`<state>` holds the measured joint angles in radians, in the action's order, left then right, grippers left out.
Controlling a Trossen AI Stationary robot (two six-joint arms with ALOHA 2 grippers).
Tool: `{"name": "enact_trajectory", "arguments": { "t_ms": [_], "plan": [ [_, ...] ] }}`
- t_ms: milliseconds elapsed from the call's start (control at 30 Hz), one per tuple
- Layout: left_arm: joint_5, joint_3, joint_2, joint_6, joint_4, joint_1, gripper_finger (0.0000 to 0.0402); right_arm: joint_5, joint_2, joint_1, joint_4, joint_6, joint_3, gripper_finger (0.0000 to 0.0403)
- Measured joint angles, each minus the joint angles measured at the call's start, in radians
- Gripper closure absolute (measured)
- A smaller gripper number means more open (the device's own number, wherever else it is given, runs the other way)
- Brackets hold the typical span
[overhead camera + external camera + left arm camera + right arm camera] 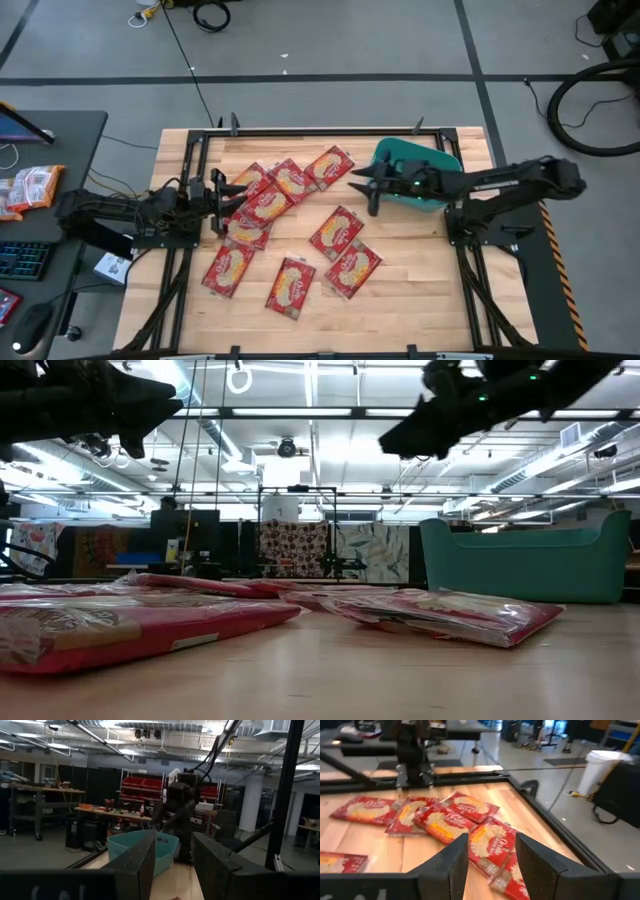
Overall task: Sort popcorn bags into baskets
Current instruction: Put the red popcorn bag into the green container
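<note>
I need to drop a red popcorn bag into the teal basket (400,152), so next my right gripper should take hold of the bag by its edge (307,195).
Several red popcorn bags (337,232) lie flat on the wooden table, some overlapping in a cluster (262,205) toward the far left. They also show in the right wrist view (452,820) and in the low view (440,615). The teal basket (400,152) stands at the far right of the table (525,560) (145,847). My left gripper (232,195) (174,840) hovers open and level over the left cluster, holding nothing. My right gripper (360,192) (491,840) hovers open just left of the basket, above the table, pointing toward the packets.
A dark side desk left of the table holds paler orange-and-white packets (30,188), a keyboard and a mouse. A black frame rail (320,130) runs along the table's far edge. Bare wood (430,290) lies at the near right.
</note>
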<state>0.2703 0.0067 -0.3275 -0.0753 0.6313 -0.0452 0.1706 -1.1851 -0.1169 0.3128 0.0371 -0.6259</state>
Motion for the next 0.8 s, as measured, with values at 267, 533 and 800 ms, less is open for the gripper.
{"name": "enact_trajectory", "arguments": {
  "t_ms": [267, 533, 800],
  "plan": [
    [0.056, 0.101, -0.007, -0.108, -0.372, 0.025, 0.0272, -0.037, -0.241, 0.000, -0.079, 0.055, -0.170, 0.0237],
    [0.100, 0.113, -0.026, -0.100, -0.403, 0.026, 0.0272, -0.021, -0.462, 0.003, -0.080, 0.102, -0.302, 0.0237],
    [0.145, 0.113, -0.026, -0.065, -0.408, 0.026, 0.0272, 0.046, -0.669, 0.043, -0.091, 0.257, -0.453, 0.0236]
  ]
}}
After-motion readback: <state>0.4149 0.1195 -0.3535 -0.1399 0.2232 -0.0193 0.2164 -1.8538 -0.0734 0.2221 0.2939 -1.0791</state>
